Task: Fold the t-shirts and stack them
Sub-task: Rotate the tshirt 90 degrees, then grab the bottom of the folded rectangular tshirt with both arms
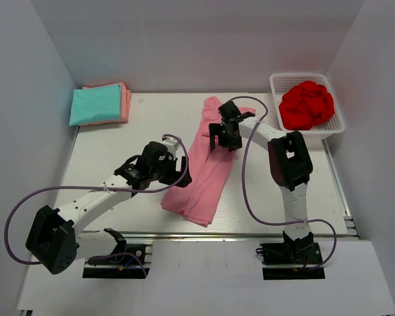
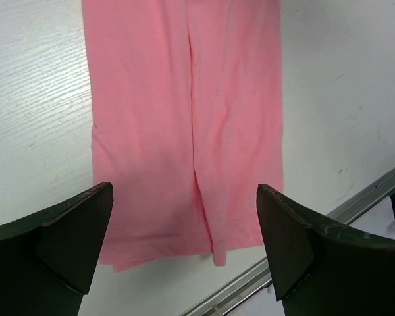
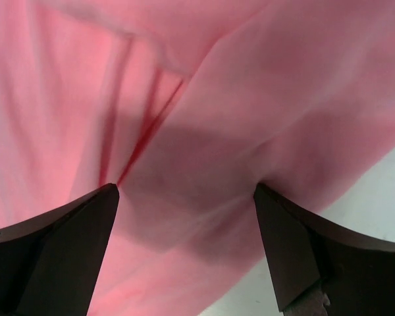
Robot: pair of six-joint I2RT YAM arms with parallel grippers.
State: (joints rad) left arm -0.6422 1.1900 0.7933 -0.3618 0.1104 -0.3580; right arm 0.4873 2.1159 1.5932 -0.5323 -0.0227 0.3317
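The left gripper will next fold the light pink t-shirt (image 1: 204, 174) toward the back, gripping it by its near-end corner while the right gripper takes the other near-end corner.
A light pink t-shirt (image 1: 204, 174) lies folded into a long strip down the middle of the table, running from the back toward the front edge. My left gripper (image 1: 182, 172) is open beside the strip's left side; in the left wrist view the shirt's near end (image 2: 184, 131) lies flat beyond the gripper (image 2: 183, 192). My right gripper (image 1: 224, 136) is open low over the strip's far part, and pink cloth (image 3: 204, 118) fills the view between its tips (image 3: 184, 189). A folded teal t-shirt (image 1: 95, 105) rests on a folded salmon-orange one (image 1: 125, 99) at the back left.
A white mesh basket (image 1: 339, 122) at the back right holds bunched red cloth (image 1: 307, 105). White walls close in the table on three sides. A metal rail (image 2: 316, 227) runs along the table's front edge, just past the pink shirt's near end.
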